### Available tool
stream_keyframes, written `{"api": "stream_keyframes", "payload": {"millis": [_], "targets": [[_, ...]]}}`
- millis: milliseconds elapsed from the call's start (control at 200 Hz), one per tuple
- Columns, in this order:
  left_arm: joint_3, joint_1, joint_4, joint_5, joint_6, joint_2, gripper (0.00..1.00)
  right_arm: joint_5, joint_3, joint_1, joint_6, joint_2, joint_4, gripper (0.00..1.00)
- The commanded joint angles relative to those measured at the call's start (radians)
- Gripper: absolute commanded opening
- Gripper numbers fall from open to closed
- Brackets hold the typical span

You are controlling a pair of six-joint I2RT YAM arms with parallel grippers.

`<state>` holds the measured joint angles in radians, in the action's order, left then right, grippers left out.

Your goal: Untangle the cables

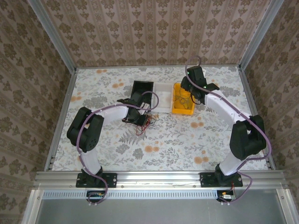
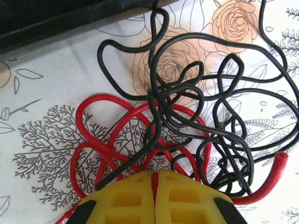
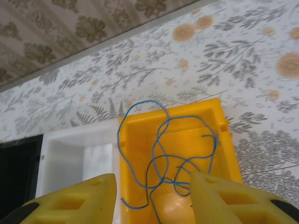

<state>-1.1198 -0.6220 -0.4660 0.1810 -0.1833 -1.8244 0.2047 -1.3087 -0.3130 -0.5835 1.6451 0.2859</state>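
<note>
My right gripper grabs the black cable's outer strand (image 2: 274, 45) near the white bin next, to untangle it from the red cable (image 2: 87, 103).
A tangle of cables lies on the floral tabletop: a thick red cable (image 2: 87, 103) looped under a thinner black cable (image 2: 155, 116). From above, the same tangle (image 1: 145, 125) sits in front of the black bin. My left gripper (image 2: 154, 176) is shut on a strand of the red cable, pinched between its yellow fingers. My right gripper (image 3: 152, 186) hangs open over the yellow bin (image 3: 224, 154). A thin blue wire (image 3: 160, 135) lies loose in that bin, one loop over the far rim. Nothing is between the right fingers.
Three bins stand in a row at the back: a black bin (image 1: 141, 87), a white bin (image 1: 163, 93) and the yellow bin (image 1: 176, 108). The black bin's edge (image 2: 46, 23) lies just beyond the tangle. Metal frame rails border the table.
</note>
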Motion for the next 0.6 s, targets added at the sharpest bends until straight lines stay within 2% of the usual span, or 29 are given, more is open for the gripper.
{"api": "stream_keyframes", "payload": {"millis": [0,145,255,395,510,595], "targets": [[0.027,-0.021,-0.011,0.019,0.020,-0.012,0.00,-0.170,0.049,-0.029,0.088,-0.006,-0.062,0.45],[0.038,-0.020,-0.004,0.059,0.022,-0.013,0.00,-0.355,0.135,-0.115,0.198,-0.011,-0.074,0.45],[0.063,-0.018,0.027,0.110,0.018,0.001,0.00,-0.426,0.177,-0.193,0.281,0.014,-0.029,0.45],[0.080,-0.019,0.042,0.146,0.008,0.013,0.00,-0.406,0.196,-0.261,0.309,0.081,0.024,0.45],[0.081,-0.018,0.034,0.153,0.012,0.022,0.00,-0.375,0.176,-0.268,0.305,0.143,0.044,0.43],[0.083,-0.013,0.021,0.166,0.033,0.042,0.00,-0.302,0.138,-0.268,0.292,0.178,0.080,0.41]]}}
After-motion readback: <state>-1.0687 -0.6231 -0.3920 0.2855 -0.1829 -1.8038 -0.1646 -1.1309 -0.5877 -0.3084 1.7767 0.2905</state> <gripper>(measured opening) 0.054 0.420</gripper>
